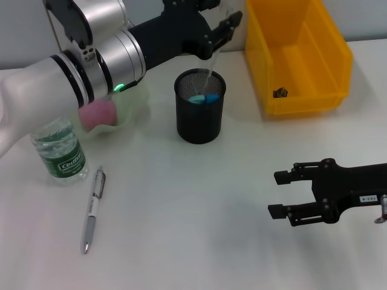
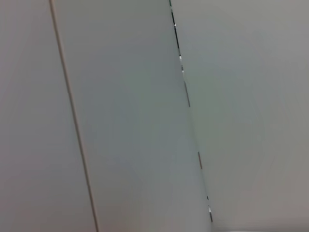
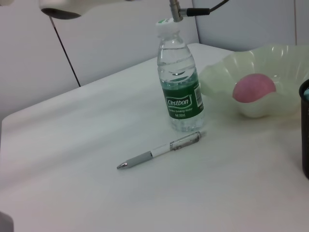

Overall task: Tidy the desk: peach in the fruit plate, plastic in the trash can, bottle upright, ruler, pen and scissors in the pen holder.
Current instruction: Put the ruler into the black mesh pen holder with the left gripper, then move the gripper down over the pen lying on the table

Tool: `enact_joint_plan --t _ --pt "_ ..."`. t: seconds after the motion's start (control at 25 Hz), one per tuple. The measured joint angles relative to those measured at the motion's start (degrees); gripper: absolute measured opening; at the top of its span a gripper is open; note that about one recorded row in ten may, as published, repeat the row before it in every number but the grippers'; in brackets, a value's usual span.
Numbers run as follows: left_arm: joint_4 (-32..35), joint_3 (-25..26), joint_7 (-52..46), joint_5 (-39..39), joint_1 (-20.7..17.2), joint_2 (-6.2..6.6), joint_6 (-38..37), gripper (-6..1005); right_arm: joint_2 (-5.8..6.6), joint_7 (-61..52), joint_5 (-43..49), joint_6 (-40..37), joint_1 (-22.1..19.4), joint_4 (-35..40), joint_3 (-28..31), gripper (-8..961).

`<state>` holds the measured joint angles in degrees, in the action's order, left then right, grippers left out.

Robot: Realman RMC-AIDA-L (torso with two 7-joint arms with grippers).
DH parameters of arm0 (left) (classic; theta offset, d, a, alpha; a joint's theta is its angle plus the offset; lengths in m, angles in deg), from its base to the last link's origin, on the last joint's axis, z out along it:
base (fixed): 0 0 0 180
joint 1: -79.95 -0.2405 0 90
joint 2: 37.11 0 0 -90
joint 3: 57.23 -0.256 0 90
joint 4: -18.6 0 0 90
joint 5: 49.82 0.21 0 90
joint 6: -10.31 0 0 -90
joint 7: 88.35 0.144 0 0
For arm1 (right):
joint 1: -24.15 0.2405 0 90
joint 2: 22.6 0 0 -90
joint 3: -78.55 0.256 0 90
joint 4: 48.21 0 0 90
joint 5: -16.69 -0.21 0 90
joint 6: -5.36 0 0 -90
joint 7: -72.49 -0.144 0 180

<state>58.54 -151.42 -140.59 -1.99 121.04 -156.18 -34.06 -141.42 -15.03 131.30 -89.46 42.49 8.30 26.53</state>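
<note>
The ruler's lower end is inside the holder and the ruler would rest there, so my left gripper should open now.
My left gripper (image 1: 221, 31) hangs just above the black mesh pen holder (image 1: 199, 121), shut on the clear ruler (image 1: 208, 75), whose lower end reaches into the holder. Blue scissors (image 1: 203, 98) stand inside the holder. The pink peach (image 1: 98, 114) (image 3: 254, 88) lies in the pale green fruit plate (image 1: 136, 104) (image 3: 227, 72), which my left arm partly hides. To its left the bottle (image 1: 60, 151) (image 3: 179, 92) stands upright. The pen (image 1: 94, 208) (image 3: 159, 151) lies flat on the desk (image 1: 181, 211) in front of the bottle. My right gripper (image 1: 275, 194) is open, low over the desk's right side.
The yellow trash can (image 1: 299, 54) stands at the back right with a small dark crumpled scrap (image 1: 280, 92) inside. The left wrist view shows only grey wall panels. The pen holder's edge (image 3: 305, 130) shows in the right wrist view.
</note>
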Motion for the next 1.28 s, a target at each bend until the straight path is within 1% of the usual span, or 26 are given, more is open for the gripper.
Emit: enact_joint_plan --t 0.16,0.4,0.44,0.48,0.64,0.68,0.72,0.76,0.8,0.88,0.92,1.0,1.08,1.12,1.16,1.2,1.24,1.28 --pt "-0.44 0.01 0.84 0.08 -0.10 0.16 -0.76 412 0.00 -0.02 0.00 -0.02 0.24 0.00 -0.01 761" --pt "-0.49 0.10 0.93 0.06 -0.24 0.26 -0.79 647 0.00 -0.02 0.00 -0.23 0.37 0.00 0.13 761" --pt "-0.49 0.10 0.93 0.06 -0.24 0.26 -0.79 740 -0.01 -0.02 0.00 -0.23 0.39 0.01 0.20 761" --pt "2.87 0.77 1.36 0.15 -3.00 0.37 -1.28 832 -0.05 -0.02 0.00 -0.24 0.47 0.00 0.23 761" --pt "2.87 0.77 1.36 0.15 -3.00 0.37 -1.28 832 -0.06 -0.02 -0.01 -0.12 0.55 0.00 0.27 762" --pt "5.55 0.70 1.88 0.92 -4.77 0.42 -1.35 832 -0.07 -0.02 -0.04 -0.11 0.61 0.00 0.36 762" --pt "5.55 0.70 1.88 0.92 -4.77 0.42 -1.35 832 -0.07 -0.02 -0.06 -0.11 0.61 0.00 0.39 762" --pt "19.26 -0.72 1.41 7.98 -12.86 0.36 4.82 832 -0.07 -0.02 -0.06 -0.11 0.61 0.00 0.39 762" --pt "23.62 -1.74 -0.86 10.94 -15.35 0.46 7.98 832 -0.09 -0.02 -0.07 0.01 0.64 0.00 0.43 762" --pt "23.62 -1.74 -0.86 10.94 -15.35 0.46 7.98 831 -0.08 -0.02 -0.07 0.06 0.70 0.00 0.44 762" --pt "34.18 -4.21 -11.52 22.02 -20.40 0.57 15.92 831 -0.09 -0.03 -0.07 0.10 0.80 0.00 0.43 762" --pt "37.52 -4.46 -17.53 27.44 -22.32 0.51 18.33 831 -0.09 -0.02 -0.07 0.14 1.12 -0.03 0.44 762" --pt "37.52 -4.46 -17.53 27.44 -22.32 0.51 18.33 831 -0.09 -0.02 -0.06 0.16 1.47 -0.06 0.44 762" --pt "38.98 -4.65 -20.20 29.84 -23.22 0.45 19.94 831 -0.09 -0.02 -0.06 0.16 1.47 -0.06 0.44 762" --pt "38.98 -4.65 -20.20 29.84 -23.22 0.45 19.94 831 -0.09 -0.02 -0.06 0.16 1.60 -0.07 0.44 762" --pt "41.24 -5.85 -21.62 31.67 -24.60 0.40 24.36 831 -0.09 -0.02 -0.06 0.17 1.70 -0.07 0.44 762" --pt "41.77 -6.29 -21.59 31.74 -24.97 0.42 25.89 831 -0.09 -0.03 -0.05 0.17 1.80 -0.08 0.44 762" --pt "41.77 -6.29 -21.59 31.74 -24.97 0.42 25.89 831 -0.09 -0.05 -0.04 0.18 1.85 -0.09 0.44 762"
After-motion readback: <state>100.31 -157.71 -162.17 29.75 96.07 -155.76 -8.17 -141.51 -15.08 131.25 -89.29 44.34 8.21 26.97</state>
